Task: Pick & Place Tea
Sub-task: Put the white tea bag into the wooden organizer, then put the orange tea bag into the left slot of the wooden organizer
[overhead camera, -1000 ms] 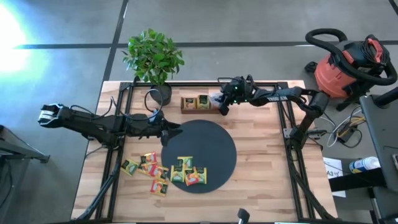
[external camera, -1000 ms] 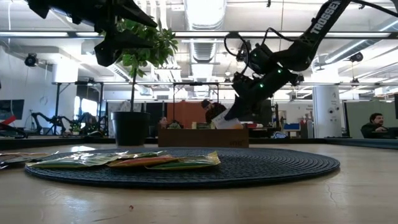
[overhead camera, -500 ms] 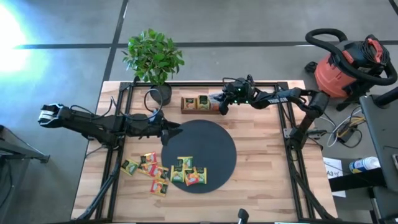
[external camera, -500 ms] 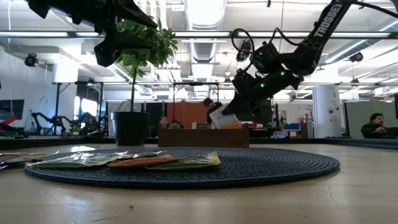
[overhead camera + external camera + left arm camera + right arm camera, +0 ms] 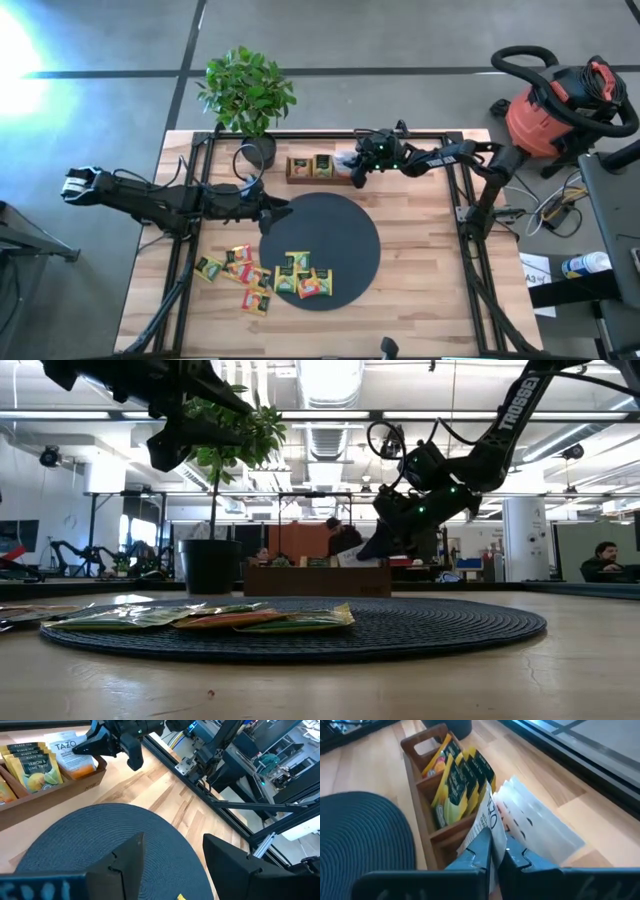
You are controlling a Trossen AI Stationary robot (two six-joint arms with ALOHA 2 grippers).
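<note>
The lower part of the white-and-orange tea sachet is inside the end section of the tray. The sachet would stay there if my right gripper opened now.
Several tea sachets (image 5: 297, 272), green, yellow and orange-red, lie flat on the black disc's (image 5: 340, 230) near left part and on the table beside it. More sachets stand in the brown wooden tray (image 5: 318, 181) at the far side. My right gripper (image 5: 352, 172) is at the tray's right end, shut on a white-and-orange sachet (image 5: 70, 755). Other white sachets (image 5: 535, 827) lean in that end compartment. My left gripper (image 5: 288, 211) hangs open above the disc's far left edge, with nothing between its fingers (image 5: 127, 865). My right gripper pinches the white-and-orange sachet by one edge (image 5: 489, 822) between its two fingers. The fingers slant down from the table's right side. The sachet stands on edge, tilted, with its lower part (image 5: 82, 767) inside the tray's right end compartment.
A potted plant (image 5: 248, 95) stands at the table's far left corner, close to the tray's left end. Black frame rails (image 5: 462, 200) run along the table's sides. A red shop vacuum (image 5: 560, 105) sits off the table at the far right. Bare wood lies right of the disc.
My right gripper has sunk toward the tray and tipped further down, carrying the white-and-orange sachet into the right end compartment. The tray has slid a little toward the table's left.
</note>
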